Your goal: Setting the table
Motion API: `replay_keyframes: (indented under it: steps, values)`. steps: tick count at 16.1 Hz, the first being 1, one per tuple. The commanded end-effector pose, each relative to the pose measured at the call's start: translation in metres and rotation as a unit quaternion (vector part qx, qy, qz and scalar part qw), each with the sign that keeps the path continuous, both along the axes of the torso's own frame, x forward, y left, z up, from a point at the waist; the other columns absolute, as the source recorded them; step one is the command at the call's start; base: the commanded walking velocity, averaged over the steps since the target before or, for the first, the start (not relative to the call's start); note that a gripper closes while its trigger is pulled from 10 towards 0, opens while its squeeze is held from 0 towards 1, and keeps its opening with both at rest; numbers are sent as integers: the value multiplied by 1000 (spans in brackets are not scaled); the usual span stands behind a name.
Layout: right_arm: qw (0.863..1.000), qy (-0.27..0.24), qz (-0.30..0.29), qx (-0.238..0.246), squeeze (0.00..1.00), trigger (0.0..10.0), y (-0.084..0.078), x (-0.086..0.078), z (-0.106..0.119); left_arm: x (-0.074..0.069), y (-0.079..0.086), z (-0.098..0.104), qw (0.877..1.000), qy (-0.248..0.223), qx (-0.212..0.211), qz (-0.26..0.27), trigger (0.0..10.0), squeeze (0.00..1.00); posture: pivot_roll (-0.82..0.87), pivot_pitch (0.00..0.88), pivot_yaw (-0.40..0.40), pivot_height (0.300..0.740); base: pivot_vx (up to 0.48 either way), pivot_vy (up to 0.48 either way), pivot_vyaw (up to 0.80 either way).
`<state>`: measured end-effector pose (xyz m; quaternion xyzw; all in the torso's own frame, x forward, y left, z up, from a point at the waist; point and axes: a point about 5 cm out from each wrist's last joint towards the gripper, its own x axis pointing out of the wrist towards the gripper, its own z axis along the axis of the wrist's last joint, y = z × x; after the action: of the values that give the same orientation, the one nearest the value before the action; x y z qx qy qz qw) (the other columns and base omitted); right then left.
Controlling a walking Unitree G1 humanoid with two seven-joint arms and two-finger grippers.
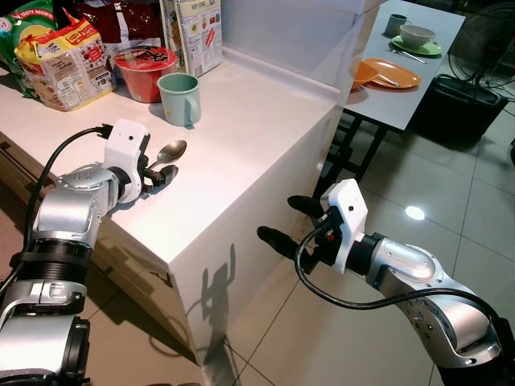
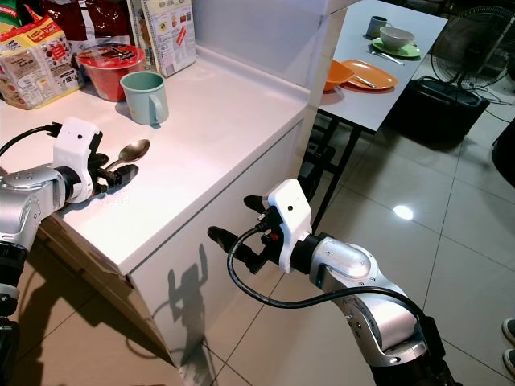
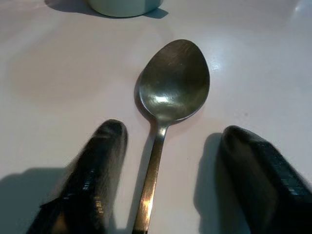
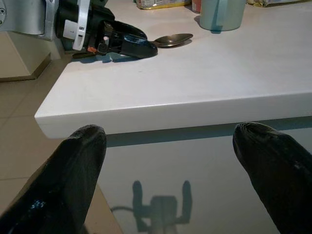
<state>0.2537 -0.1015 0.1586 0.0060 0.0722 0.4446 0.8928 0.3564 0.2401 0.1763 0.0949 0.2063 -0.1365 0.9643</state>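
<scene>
My left gripper grabs the spoon by its slim, straight handle (image 3: 152, 168) next. The spoon's bowl is wide and rounded.
A metal spoon (image 1: 171, 150) lies on the white counter (image 1: 257, 129), bowl pointing toward a pale green mug (image 1: 180, 98). My left gripper (image 1: 161, 177) is low over the counter and open. Its two black fingers (image 3: 100, 161) stand on either side of the spoon's handle (image 3: 151, 180) without touching it. My right gripper (image 1: 280, 219) hangs open in front of the counter's side, below its edge, with nothing between its fingers (image 4: 73, 165). In the right wrist view the left gripper (image 4: 124, 46) and the spoon (image 4: 173, 39) lie near the counter's corner.
A red bowl (image 1: 146, 72), noodle packs (image 1: 60, 60) and a box (image 1: 193, 32) stand at the counter's back. Far right is a dining table (image 1: 422, 80) with an orange plate (image 1: 392, 74), a bowl on a green plate (image 1: 417, 36) and a cup. A fan (image 1: 487, 48) stands beside it on the tiled floor.
</scene>
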Motion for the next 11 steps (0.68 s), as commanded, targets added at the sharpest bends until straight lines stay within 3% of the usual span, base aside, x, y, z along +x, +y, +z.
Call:
replay_keyframes:
  steps: [1,11]
  values:
    - [1000,-5,1,-7,0,10000,-2,-1,1,-3,0,-9,1000,24,9,-4,0,0,86,0,-60,740,0,0,0]
    - [1000,-8,-2,-9,0,10000,-3,0,1,-2,-2,-4,1000,12,-5,-4,0,0,86,0,-59,740,0,0,0]
